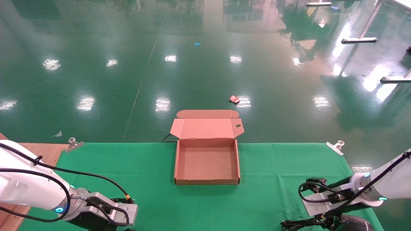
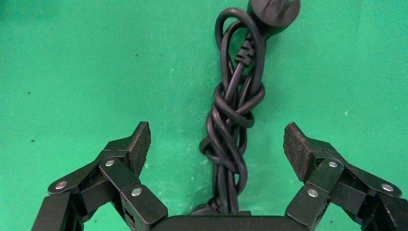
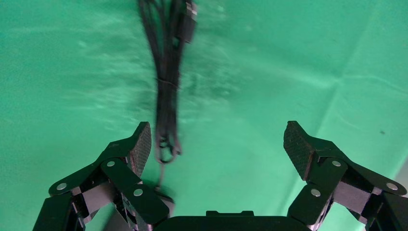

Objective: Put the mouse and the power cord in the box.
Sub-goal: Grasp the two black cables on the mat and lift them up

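My right gripper is due to grab the mouse's wire next by its tied middle point(image 1: 306, 222), where all pieces of the wire come together, because loose loops spread out at the plug end.
The brown cardboard box point(image 1: 207, 181) lies open at the middle of the green cloth, its lid folded back and nothing inside. The power cord point(image 2: 235, 113), a knotted black bundle with a plug point(image 2: 274, 12), lies on the cloth between the spread fingers of my open left gripper point(image 2: 216, 144), touching neither pad. The black mouse point(image 1: 357, 223) sits at the near right edge of the table, with its thin wire bundle point(image 3: 166, 72) stretched out on the cloth. My right gripper point(image 3: 216, 144) hangs open above the cloth beside that wire, holding nothing.
My left arm point(image 1: 96, 208) is low at the near left, my right arm point(image 1: 369, 187) at the near right. Metal clips point(image 1: 335, 147) point(image 1: 73, 144) pin the cloth's far corners. Bare wood point(image 1: 48, 152) shows at the left. Beyond the table is glossy green floor with a small red scrap point(image 1: 234, 99).
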Robot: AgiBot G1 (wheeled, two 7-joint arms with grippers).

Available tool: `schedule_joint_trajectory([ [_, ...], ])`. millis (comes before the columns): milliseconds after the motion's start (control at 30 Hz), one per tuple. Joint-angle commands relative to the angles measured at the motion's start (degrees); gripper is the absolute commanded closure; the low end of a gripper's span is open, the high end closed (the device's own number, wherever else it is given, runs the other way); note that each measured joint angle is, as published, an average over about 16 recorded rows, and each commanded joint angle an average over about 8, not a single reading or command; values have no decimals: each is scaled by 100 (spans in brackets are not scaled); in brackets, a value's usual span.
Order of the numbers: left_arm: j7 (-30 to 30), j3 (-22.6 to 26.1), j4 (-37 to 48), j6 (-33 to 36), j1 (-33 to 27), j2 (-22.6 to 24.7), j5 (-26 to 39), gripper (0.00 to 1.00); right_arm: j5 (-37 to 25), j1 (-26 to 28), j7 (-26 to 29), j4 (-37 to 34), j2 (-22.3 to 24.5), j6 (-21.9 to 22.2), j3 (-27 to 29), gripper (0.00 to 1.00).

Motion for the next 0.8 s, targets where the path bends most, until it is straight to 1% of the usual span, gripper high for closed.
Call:
schedule_joint_trajectory([
  [33,52,-11,61,33,-14,5,-20,0,26,20,-42,-33,29,-116,16,0],
  [200,135,-22,149,-32,-27,20,-32,0,11,-35,-114,-90,34,-240,4,0],
  [433,204,-12,267,-104,-2,81,-17,0,-3,-104,-119,-144,6,-190,-5,0],
  [467,206,-9,288,-114,3,90,-12,0,2,-111,-116,-147,3,-167,-2,4],
  [500,208,-6,308,-124,7,97,-7,7,7,-117,-115,-149,-1,-141,2,12],
  [700,247,-13,408,-172,18,114,-17,82,29,-158,-118,-151,-29,7,18,87],
  [733,263,-18,418,-171,18,113,-25,94,29,-167,-120,-152,-36,19,17,96],
  [767,279,-23,429,-170,19,113,-31,100,28,-176,-122,-155,-43,27,17,100],
  [800,295,-26,439,-169,18,113,-36,100,28,-187,-123,-158,-50,33,17,100],
])
